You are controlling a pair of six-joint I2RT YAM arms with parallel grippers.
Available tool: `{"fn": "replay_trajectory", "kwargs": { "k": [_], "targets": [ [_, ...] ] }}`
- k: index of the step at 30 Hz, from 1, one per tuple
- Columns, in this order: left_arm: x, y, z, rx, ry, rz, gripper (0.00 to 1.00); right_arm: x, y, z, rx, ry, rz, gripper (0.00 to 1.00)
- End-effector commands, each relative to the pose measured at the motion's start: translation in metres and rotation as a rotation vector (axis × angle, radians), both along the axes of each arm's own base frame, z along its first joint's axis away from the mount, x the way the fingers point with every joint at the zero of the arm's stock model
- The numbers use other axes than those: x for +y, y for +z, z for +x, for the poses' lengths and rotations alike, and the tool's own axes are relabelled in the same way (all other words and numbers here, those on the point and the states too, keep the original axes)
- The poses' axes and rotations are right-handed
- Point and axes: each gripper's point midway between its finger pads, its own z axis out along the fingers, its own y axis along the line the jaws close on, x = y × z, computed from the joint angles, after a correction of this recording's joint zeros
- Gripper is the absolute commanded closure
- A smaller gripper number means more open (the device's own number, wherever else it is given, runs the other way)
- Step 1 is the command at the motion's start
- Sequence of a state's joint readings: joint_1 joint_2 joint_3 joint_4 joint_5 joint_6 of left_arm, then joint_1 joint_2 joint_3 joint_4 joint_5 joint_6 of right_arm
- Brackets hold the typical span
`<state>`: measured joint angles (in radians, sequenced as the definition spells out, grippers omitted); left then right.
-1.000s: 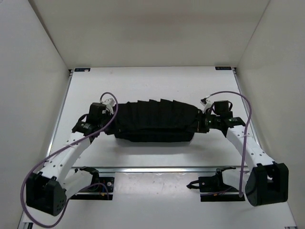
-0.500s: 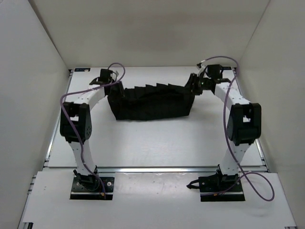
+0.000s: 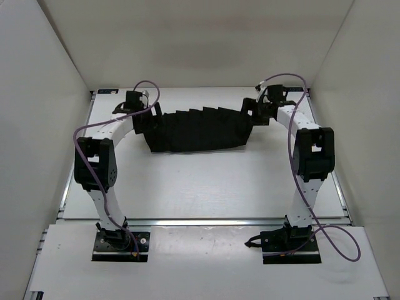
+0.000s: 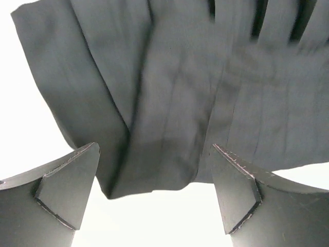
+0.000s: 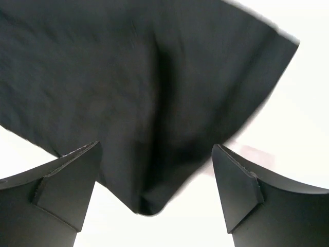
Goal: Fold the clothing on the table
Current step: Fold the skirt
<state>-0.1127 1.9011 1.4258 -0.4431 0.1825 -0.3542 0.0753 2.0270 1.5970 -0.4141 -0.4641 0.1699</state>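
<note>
Next, the left gripper grabs the clothing's loose corner (image 3: 149, 121) (image 4: 149, 172) at the clothing's end opposite my right gripper. Then I bring both its ends inward to fold the clothing.
The clothing (image 3: 197, 130), a black pleated garment, lies as a wide folded band on the far half of the white table (image 3: 187, 187). My left gripper (image 3: 144, 120) is at its left end and my right gripper (image 3: 251, 111) at its right end. In the left wrist view the left gripper (image 4: 154, 148) is open, and a corner of the clothing (image 4: 180, 77) lies loose between and beyond the fingers (image 4: 67, 190). In the right wrist view the right gripper (image 5: 156, 146) is open too, with a pointed corner of the clothing (image 5: 128, 67) lying free on the table between its fingers (image 5: 241, 190).
White walls close in the table on the left, right and far sides. A silver rail (image 3: 206, 222) runs across the near edge in front of the arm bases. Purple cables (image 3: 294, 94) loop off both arms.
Both arms carried the garment's ends from mid-table towards the far side. Both grippers then opened and let the cloth go, and it now lies flat.
</note>
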Motion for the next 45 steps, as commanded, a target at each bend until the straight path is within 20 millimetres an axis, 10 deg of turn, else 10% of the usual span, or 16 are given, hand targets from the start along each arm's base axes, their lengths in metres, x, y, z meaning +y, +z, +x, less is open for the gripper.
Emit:
{"fn": "replay_trajectory", "kwargs": {
  "k": [1, 29, 37, 41, 45],
  "targets": [
    [-0.001, 0.007, -0.017, -0.051, -0.025, 0.070, 0.02, -0.012, -0.008, -0.017, -0.006, 0.004, -0.057, 0.14],
    [0.004, -0.048, -0.003, 0.065, -0.012, 0.260, 0.12, 0.016, -0.067, 0.003, 0.087, 0.065, 0.078, 0.12],
    [-0.003, -0.060, 0.000, 0.107, -0.038, 0.231, 0.27, 0.032, -0.079, 0.006, 0.109, 0.119, 0.036, 0.53],
    [-0.006, -0.063, 0.002, 0.115, -0.045, 0.220, 0.42, 0.034, -0.088, 0.001, 0.147, 0.120, 0.041, 0.96],
    [-0.022, -0.069, -0.005, 0.153, -0.096, 0.171, 0.66, 0.026, -0.077, -0.001, 0.138, 0.092, 0.043, 1.00]
  ]
}}
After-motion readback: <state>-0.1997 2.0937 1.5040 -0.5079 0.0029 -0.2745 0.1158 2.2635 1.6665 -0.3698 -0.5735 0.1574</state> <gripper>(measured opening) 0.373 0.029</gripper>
